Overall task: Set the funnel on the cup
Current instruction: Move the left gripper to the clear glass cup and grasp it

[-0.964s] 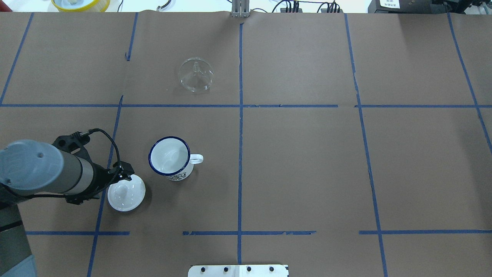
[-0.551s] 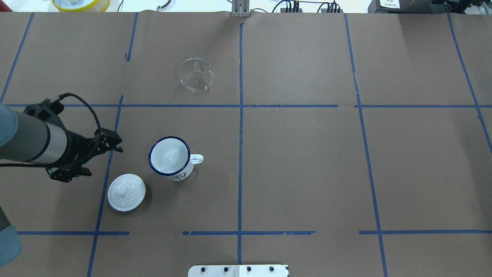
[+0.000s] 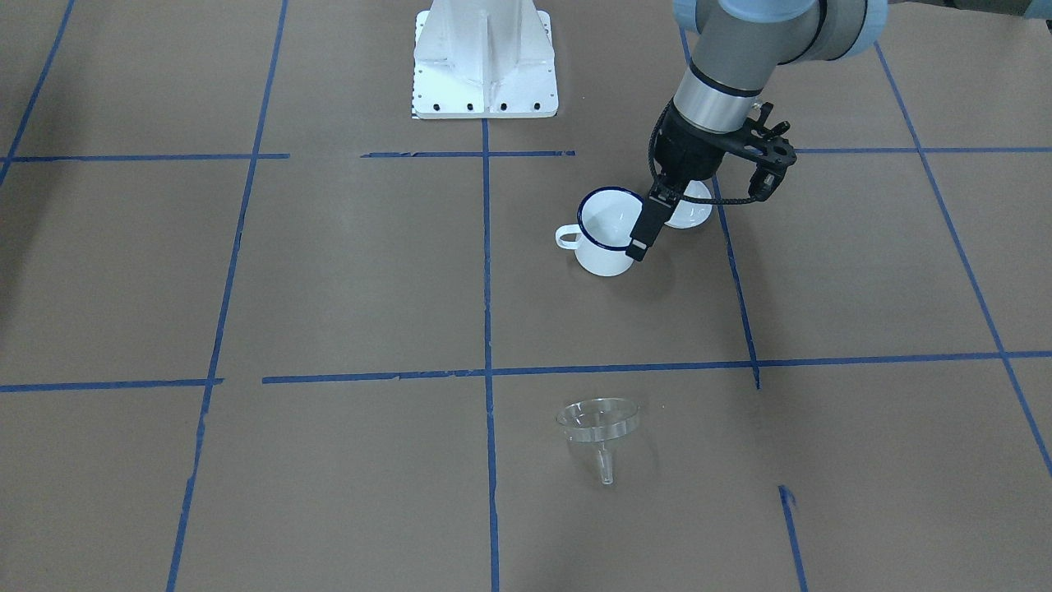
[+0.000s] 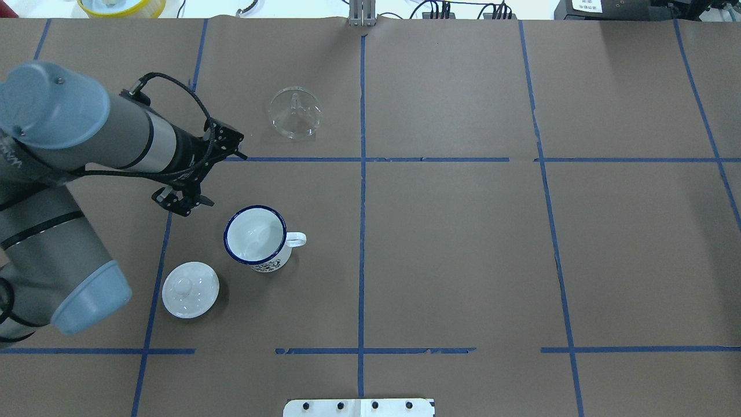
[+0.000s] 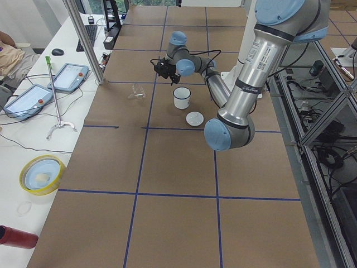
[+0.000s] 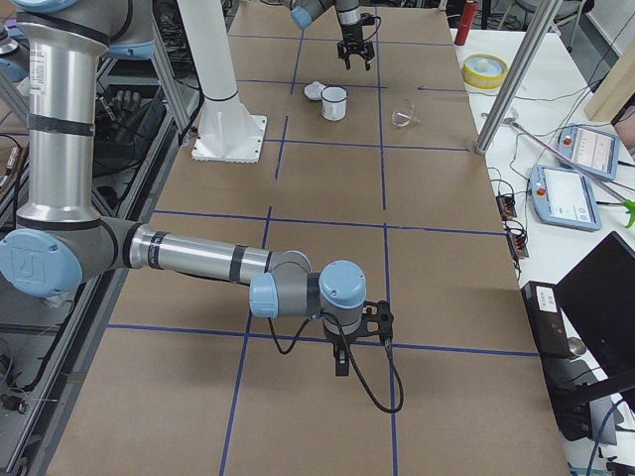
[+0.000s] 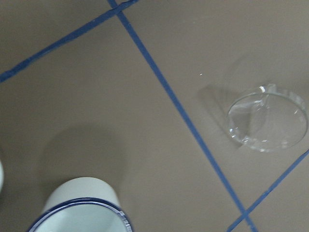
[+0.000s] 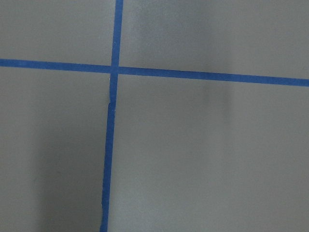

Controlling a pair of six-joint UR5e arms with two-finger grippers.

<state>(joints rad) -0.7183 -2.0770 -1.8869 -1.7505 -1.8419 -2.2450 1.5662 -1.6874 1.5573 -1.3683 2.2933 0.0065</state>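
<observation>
The clear funnel needs to go on the cup (image 3: 603, 232), so the left gripper should grab the funnel by its wide rim (image 3: 597, 401) next.
The clear funnel (image 4: 295, 113) lies tilted on the brown paper at the far side, its spout pointing away from me (image 3: 598, 421); it shows at the right of the left wrist view (image 7: 268, 118). The white cup (image 4: 255, 237) with a dark blue rim stands upright and empty, handle to the right (image 3: 600, 222). My left gripper (image 4: 238, 149) hangs above the table between cup and funnel, left of both, jaws apart and empty (image 3: 641, 245). My right gripper (image 6: 340, 369) shows only in the exterior right view, low over the paper far from both; I cannot tell whether its jaws are open or closed.
A round white domed lid (image 4: 190, 289) with a knob lies on the paper near-left of the cup. The robot's white base plate (image 4: 359, 407) sits at the near edge. A metal post (image 4: 362, 14) and a yellow-rimmed dish (image 4: 121, 6) stand at the far edge.
My left gripper has risen off the white lid, leaving it on the paper, and has swung away from me, past the cup's left side toward the funnel. Cup and funnel have not moved.
</observation>
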